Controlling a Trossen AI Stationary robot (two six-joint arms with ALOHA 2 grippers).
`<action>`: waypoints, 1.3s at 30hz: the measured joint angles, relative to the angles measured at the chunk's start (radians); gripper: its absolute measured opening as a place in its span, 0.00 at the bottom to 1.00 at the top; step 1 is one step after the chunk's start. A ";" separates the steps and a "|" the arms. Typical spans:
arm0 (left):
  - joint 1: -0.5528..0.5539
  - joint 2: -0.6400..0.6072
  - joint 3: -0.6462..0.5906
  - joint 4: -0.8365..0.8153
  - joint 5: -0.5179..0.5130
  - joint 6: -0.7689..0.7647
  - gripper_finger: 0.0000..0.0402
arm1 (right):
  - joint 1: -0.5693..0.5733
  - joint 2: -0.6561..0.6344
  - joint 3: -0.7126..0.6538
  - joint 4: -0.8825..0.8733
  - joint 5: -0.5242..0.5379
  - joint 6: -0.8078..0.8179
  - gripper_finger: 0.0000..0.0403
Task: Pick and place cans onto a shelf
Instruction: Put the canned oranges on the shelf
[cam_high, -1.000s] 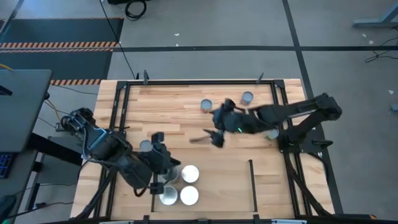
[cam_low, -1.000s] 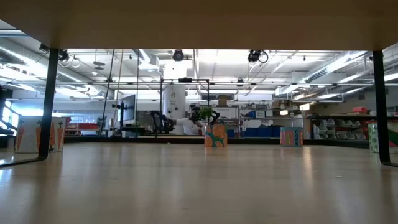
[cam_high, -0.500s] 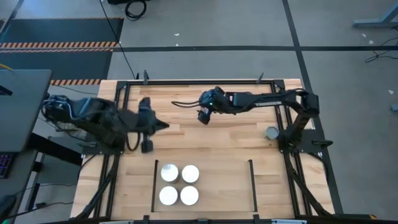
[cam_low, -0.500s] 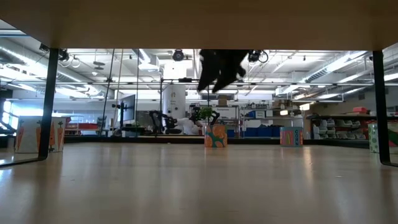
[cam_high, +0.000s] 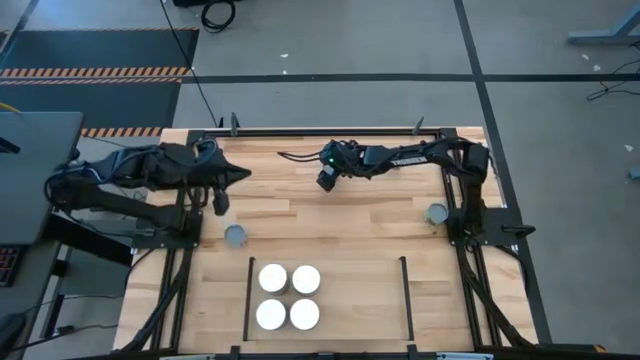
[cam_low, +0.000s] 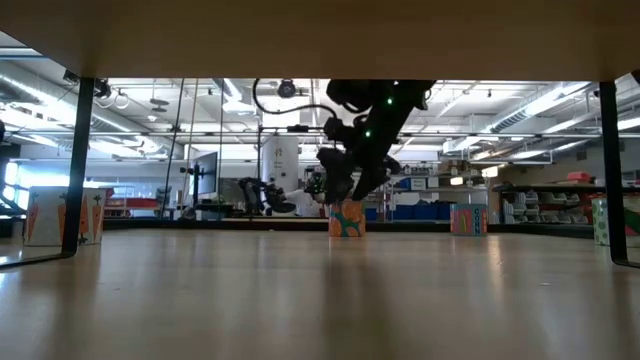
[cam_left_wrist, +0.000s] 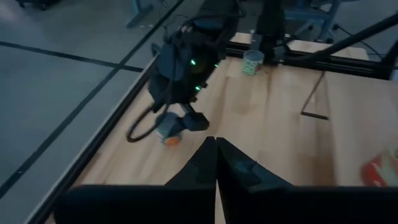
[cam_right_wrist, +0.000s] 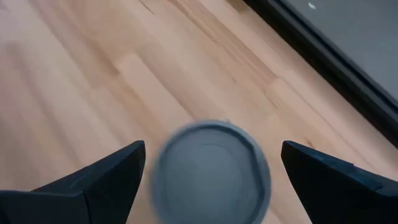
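Note:
The grey-topped can should go on the pale shelf with the white-topped cans, so my right gripper will grab the can by its side (cam_right_wrist: 211, 177) next.
Four white-topped cans (cam_high: 288, 297) stand in a square on the pale shelf (cam_high: 350, 300) between its two black rails. My right gripper (cam_high: 325, 180) reaches to the table's far middle. It is open, and its fingers stand on either side of a grey-topped can (cam_right_wrist: 211, 171), apart from it. The low view shows it low over that can (cam_low: 347, 218). My left gripper (cam_high: 240, 177) is shut and empty at the far left. A grey-topped can (cam_high: 235, 236) stands on the table nearer than it. Another (cam_high: 437, 213) stands by the right arm's base.
Black rails (cam_high: 330, 131) frame the tabletop at the far edge and both sides. The right arm lies stretched across the far right of the table. In the low view more cans stand at the right (cam_low: 468, 220) and far left (cam_low: 60, 216).
My left gripper has drawn back from the shelf toward the table's far left edge, and four white-topped cans now show there. My right gripper has gone from the table's middle toward the far edge and come down over a grey-topped can.

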 joint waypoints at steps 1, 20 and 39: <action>0.013 -0.004 0.000 0.000 0.000 0.009 0.02 | -0.004 0.007 0.000 -0.005 0.003 0.002 0.96; 0.139 -0.010 0.000 0.091 0.082 0.050 0.02 | -0.016 0.083 0.000 -0.013 -0.098 0.142 0.72; 0.136 -0.009 0.000 0.350 0.174 -0.122 0.02 | 0.464 -0.462 0.039 -0.204 -0.198 0.041 0.71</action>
